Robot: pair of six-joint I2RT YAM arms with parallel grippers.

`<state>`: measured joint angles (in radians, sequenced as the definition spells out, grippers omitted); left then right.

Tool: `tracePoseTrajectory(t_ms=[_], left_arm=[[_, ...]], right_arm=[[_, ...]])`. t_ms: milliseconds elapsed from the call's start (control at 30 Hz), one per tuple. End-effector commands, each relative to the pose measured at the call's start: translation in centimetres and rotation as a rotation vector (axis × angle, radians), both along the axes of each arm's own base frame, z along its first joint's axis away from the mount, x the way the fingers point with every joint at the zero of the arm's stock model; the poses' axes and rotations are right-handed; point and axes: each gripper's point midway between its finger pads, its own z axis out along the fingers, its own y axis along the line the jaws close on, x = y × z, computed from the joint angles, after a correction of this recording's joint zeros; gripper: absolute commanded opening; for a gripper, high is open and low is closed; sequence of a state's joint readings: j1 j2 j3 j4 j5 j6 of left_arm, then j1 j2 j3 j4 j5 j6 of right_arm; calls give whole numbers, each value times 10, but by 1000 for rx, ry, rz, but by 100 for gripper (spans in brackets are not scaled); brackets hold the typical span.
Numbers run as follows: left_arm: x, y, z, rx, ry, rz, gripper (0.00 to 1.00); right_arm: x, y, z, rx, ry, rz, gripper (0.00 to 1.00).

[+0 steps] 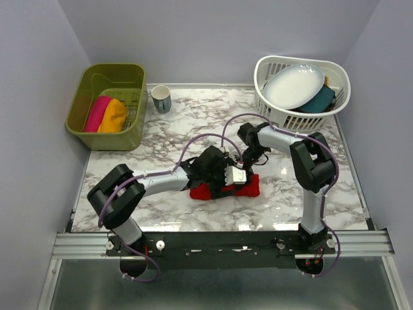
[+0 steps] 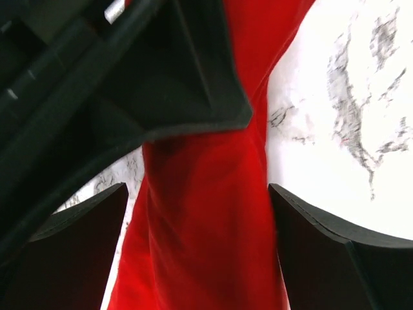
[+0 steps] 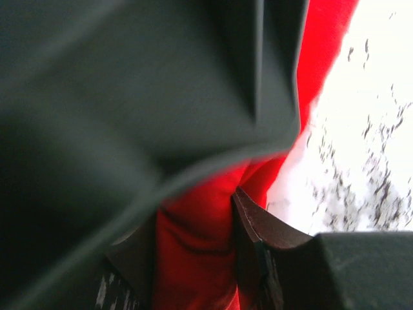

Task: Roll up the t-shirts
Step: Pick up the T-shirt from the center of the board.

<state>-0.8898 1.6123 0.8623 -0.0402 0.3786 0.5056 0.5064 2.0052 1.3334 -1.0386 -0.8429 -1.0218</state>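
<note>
I should lay the t-shirt in the green bin while it stays rolled. So next I should grab the red roll [image 2: 206, 161] across its middle [image 2: 208, 234] with my left gripper.
The red t-shirt [image 1: 250, 187] lies as a short roll at the middle of the marble table [image 1: 193, 116]. My left gripper [image 1: 222, 183] is over its left half. In the left wrist view the left gripper [image 2: 197, 213] is open, its jaws wide apart on either side of the red roll [image 2: 206, 161]. My right gripper [image 1: 248, 169] is at the roll, right next to my left gripper. In the right wrist view the right gripper [image 3: 193, 252] is shut on a wrinkled fold of red cloth [image 3: 322, 51]. The magenta t-shirt [image 1: 97, 113] and the orange t-shirt [image 1: 114, 116] lie rolled in the green bin [image 1: 84, 84].
A small cup [image 1: 161, 99] stands at the back next to the green bin. A white basket [image 1: 303, 119] at the back right holds a white oval plate [image 1: 295, 85] and a teal item [image 1: 321, 100]. The two grippers are close together over the roll.
</note>
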Motion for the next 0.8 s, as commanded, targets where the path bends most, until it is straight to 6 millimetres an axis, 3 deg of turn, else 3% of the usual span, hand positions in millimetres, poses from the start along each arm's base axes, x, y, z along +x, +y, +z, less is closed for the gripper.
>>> tracePoseTrajectory(t_ms=[0,200,433,500,533,567,767], left_arm=[[-10,6,-32,77,56,-50,95],[-11,6,-48,89,72,-42,94],[-29,0,-64,89,104,-66,79],[-35,4,-71,105,132,-64,74],[-38,5,-73,107,145,-66,69],[-40,7,-74,108,155,-68,67],[-52,14,-73,120,198,-90,51]], right_arm=[[-4,0,0,13,-47,40,50],[-5,0,-1,10,-63,44,50],[0,2,-4,-10,-60,11,57],[2,2,-4,-22,-62,-8,66],[5,4,-5,-20,-76,-16,80],[6,4,-5,-24,-77,-23,100],[22,4,9,-7,-86,-107,100]])
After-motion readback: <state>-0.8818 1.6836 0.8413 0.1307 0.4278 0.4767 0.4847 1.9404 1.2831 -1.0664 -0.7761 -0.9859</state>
